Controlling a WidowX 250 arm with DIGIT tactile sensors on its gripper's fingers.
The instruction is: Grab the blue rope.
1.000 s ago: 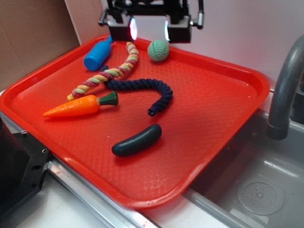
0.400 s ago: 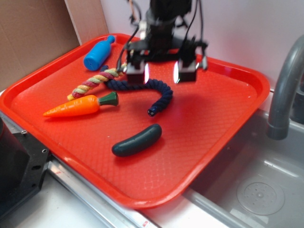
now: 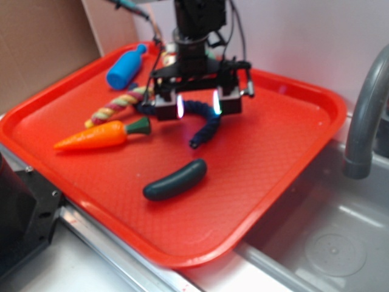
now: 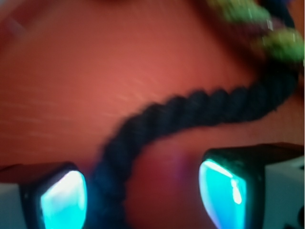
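My lit fingers are on both sides of the blue rope, close above the red tray (image 4: 164,191). My gripper needs to close. Closing now would hold the rope.
The blue rope (image 3: 206,125), dark navy and twisted, lies curved on the red tray (image 3: 285,146); its cut end points toward the front. My gripper (image 3: 197,106) hangs open just above the rope's middle bend, its lit fingers (image 3: 180,106) on either side. In the wrist view the rope (image 4: 181,114) runs from upper right down between the open fingers (image 4: 64,200), close to the left one. Nothing is gripped.
On the tray lie an orange toy carrot (image 3: 100,135), a dark green cucumber (image 3: 175,180), a yellow-pink-green braided rope (image 3: 118,104) and a bright blue bottle (image 3: 124,67). A grey faucet (image 3: 364,109) and sink (image 3: 328,243) stand to the right. Brown cardboard (image 3: 42,42) is behind left.
The gripper has come down and forward from the tray's back edge to just over the blue rope, staying open. The rope and the toys have not moved.
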